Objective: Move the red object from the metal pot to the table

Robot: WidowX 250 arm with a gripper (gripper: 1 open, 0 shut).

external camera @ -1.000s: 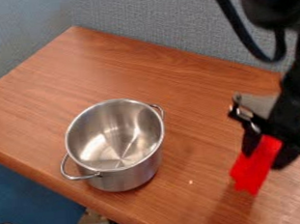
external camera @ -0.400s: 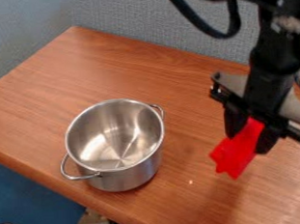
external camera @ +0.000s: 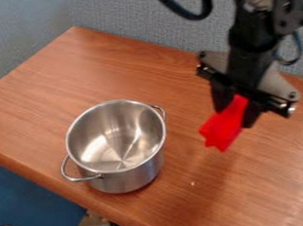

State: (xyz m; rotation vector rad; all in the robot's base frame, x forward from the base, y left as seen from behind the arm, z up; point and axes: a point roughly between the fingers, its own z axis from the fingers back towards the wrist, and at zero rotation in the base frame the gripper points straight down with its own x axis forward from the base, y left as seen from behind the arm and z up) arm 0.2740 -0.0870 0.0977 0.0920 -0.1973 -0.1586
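The red piece's lower end (external camera: 219,139) still hangs above the wooden table, so it's too early to let go. My gripper should first move about 6 cm down and about 4 cm away from the pot, keeping hold of the red piece until the red piece rests on the tabletop.
The red object (external camera: 225,127) is a bright red blocky piece hanging in the air over the table (external camera: 60,82), to the right of the metal pot (external camera: 115,144). My gripper (external camera: 237,107) comes down from above and is shut on the red piece's upper end. The shiny pot stands on the wooden top at the lower left, and its inside looks empty. The red piece is outside the pot, level with or above its rim, with a gap between them.
Black cables (external camera: 186,5) loop down from the arm at the top. The table's front edge runs diagonally just below the pot. A grey-blue wall (external camera: 56,14) lies behind the table's far edge.
The gripper with the red piece has moved left and up-screen, from the table's lower right toward the area just right of the pot. The pot has not moved.
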